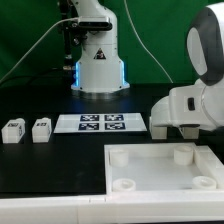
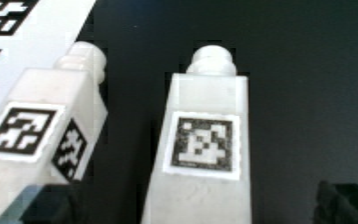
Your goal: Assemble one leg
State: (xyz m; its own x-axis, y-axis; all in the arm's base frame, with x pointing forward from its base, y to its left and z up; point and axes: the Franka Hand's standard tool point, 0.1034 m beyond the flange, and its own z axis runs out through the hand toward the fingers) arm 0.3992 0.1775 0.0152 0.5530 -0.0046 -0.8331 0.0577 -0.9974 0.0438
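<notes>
Next, my gripper grabs the leg by its square body behind the tag (image 2: 195,202), which keeps the leg's round end free for the panel's socket.
In the wrist view two white legs lie side by side on the black table, each with a square tag. One leg (image 2: 206,120) lies between my fingers. The other leg (image 2: 51,125) lies beside it, outside them. My gripper (image 2: 194,205) is open, with a dark gap between the middle leg and each fingertip (image 2: 345,200). In the exterior view my gripper (image 1: 186,127) is low over the table behind the big white panel (image 1: 150,172); the arm hides only part of these two legs there. Two more legs (image 1: 13,130) (image 1: 41,128) lie at the exterior view's left.
The marker board (image 1: 100,122) lies mid-table, and its corner shows in the wrist view (image 2: 12,35). The panel with round corner sockets (image 1: 182,154) fills the front right. The robot base (image 1: 98,60) stands at the back, with cables beside it.
</notes>
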